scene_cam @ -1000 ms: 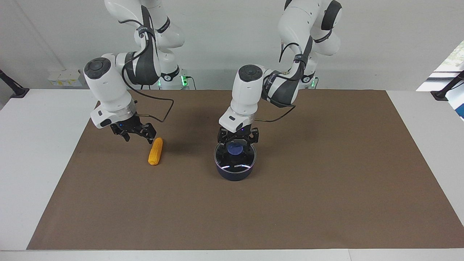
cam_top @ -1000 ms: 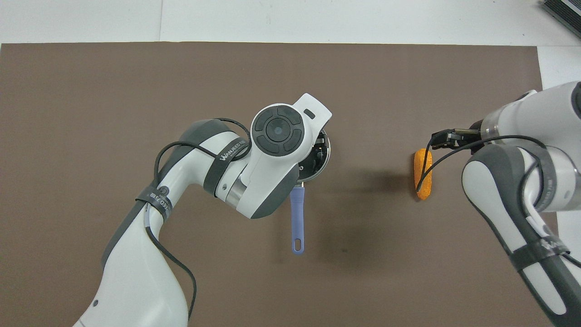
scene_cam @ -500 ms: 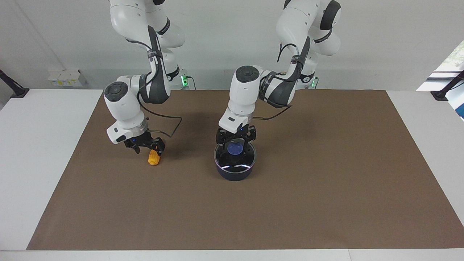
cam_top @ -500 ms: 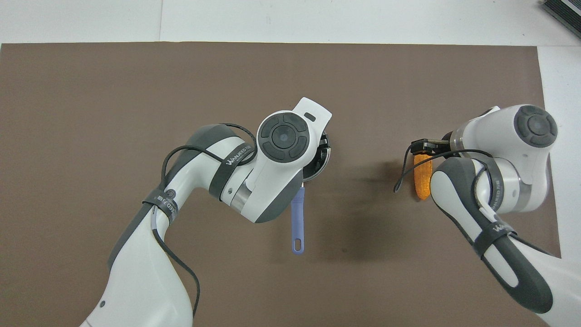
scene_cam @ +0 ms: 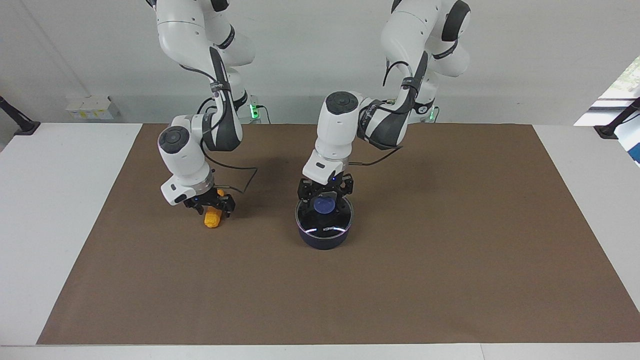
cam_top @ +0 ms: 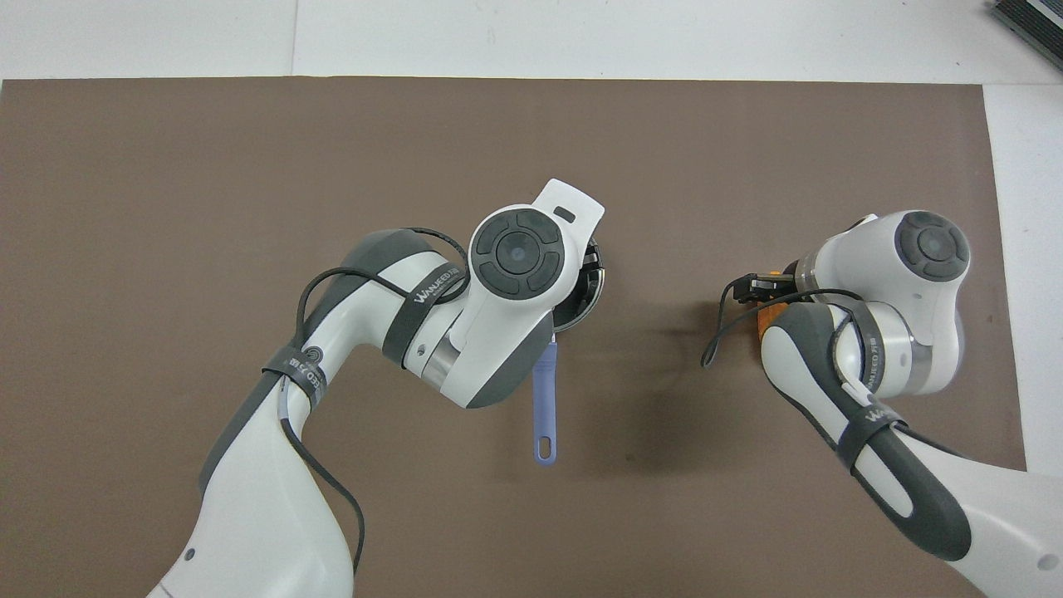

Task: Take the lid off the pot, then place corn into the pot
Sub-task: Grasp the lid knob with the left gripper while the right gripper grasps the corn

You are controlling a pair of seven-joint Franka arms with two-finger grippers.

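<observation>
The orange-yellow cob should be grabbed around its middle (cam_top: pixel 770 317) by the right gripper next. Then it can go into the pot.
The dark navy pot (scene_cam: pixel 322 239) stands mid-table with the glass lid (scene_cam: pixel 325 223) on it. Its blue-purple handle (cam_top: pixel 544 399) points toward the robots. My left gripper (scene_cam: pixel 325 200) is low over the lid, fingers open on either side of the blue knob (scene_cam: pixel 325 204). In the overhead view the left wrist covers most of the lid (cam_top: pixel 588 292). The orange-yellow corn (scene_cam: pixel 213 219) lies on the mat toward the right arm's end. My right gripper (scene_cam: pixel 212 207) is down over it, fingers open astride the cob. In the overhead view only a sliver of the corn (cam_top: pixel 761 321) shows.
A brown mat (scene_cam: pixel 450 250) covers the table's middle, with white table (scene_cam: pixel 50 225) around it. A small white box (scene_cam: pixel 90 107) sits at the table edge by the wall, near the right arm's base.
My right gripper has swung in from beside the corn and come down over it, now covering most of the cob. My left gripper has stayed at the lid's knob, shifting only slightly.
</observation>
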